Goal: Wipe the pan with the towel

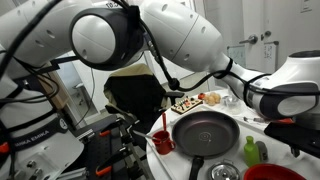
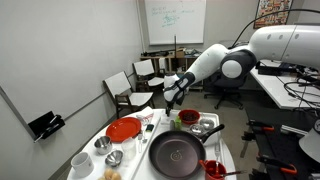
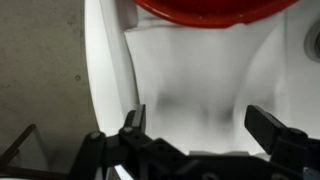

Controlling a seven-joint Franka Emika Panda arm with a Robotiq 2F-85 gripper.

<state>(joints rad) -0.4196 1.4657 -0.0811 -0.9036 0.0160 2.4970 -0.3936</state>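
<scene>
My gripper will pinch the white towel's exposed flat area from above next, away from the red bowl, so loose cloth can wipe the pan (image 2: 178, 153).
The dark round pan (image 2: 178, 153) sits on the white table with its handle toward the near edge; it also shows in an exterior view (image 1: 205, 130). My gripper (image 2: 171, 98) hangs above the far part of the table, well away from the pan. In the wrist view the gripper (image 3: 200, 125) is open and empty. Below the jaws lies a white, softly shaded surface (image 3: 190, 70) that may be the towel; I cannot tell for sure. A white patch (image 2: 148, 120) beside the red bowl may be the same thing.
A red plate (image 2: 124, 129) lies left of the pan, and the red bowl's rim shows in the wrist view (image 3: 215, 8). A steel pot (image 2: 206, 127), a green bottle (image 2: 188, 117), a red cup (image 1: 163, 142), white cups (image 2: 80, 160) and a food plate (image 1: 195, 100) crowd the table. Chairs (image 2: 128, 90) stand behind.
</scene>
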